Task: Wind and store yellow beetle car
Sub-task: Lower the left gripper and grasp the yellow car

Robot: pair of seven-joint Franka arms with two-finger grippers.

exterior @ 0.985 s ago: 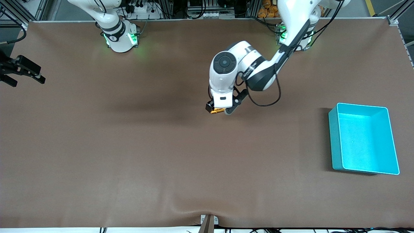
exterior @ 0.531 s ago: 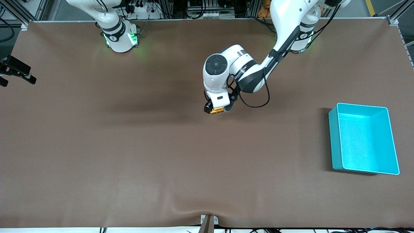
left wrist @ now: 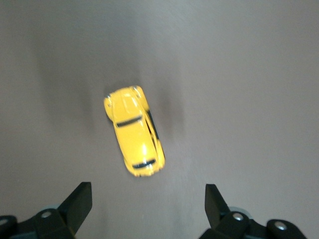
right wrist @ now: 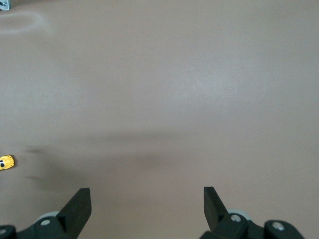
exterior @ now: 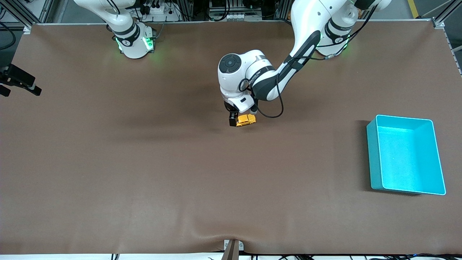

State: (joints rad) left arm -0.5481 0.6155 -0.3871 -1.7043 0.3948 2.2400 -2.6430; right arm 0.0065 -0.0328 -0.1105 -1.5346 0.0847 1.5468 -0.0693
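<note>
My left gripper grabs the yellow beetle car by the sides of its body (exterior: pixel 245 121) (left wrist: pixel 134 138) next, to wind and store the toy.
The yellow beetle car (exterior: pixel 246 120) rests on its wheels on the brown mat near the table's middle. My left gripper (exterior: pixel 238 115) hovers just above it, open and holding nothing. In the left wrist view the car (left wrist: pixel 134 132) lies on the mat ahead of the gripper (left wrist: pixel 147 199), outside the gap between the two black fingers. My right gripper (exterior: pixel 20 81) waits over the table's edge at the right arm's end, open and empty (right wrist: pixel 147 204). Its wrist view catches the car (right wrist: pixel 6 162) as a small yellow spot at the frame's edge.
A turquoise bin (exterior: pixel 373 155) stands open and empty at the left arm's end of the table, a little nearer the front camera than the car. A faint ripple in the brown mat (exterior: pixel 202 236) runs across the middle, to the left of the car.
The left arm's hand has turned and come down closer above the car, which stays on the mat. The right gripper shifted slightly outward toward its end of the table.
</note>
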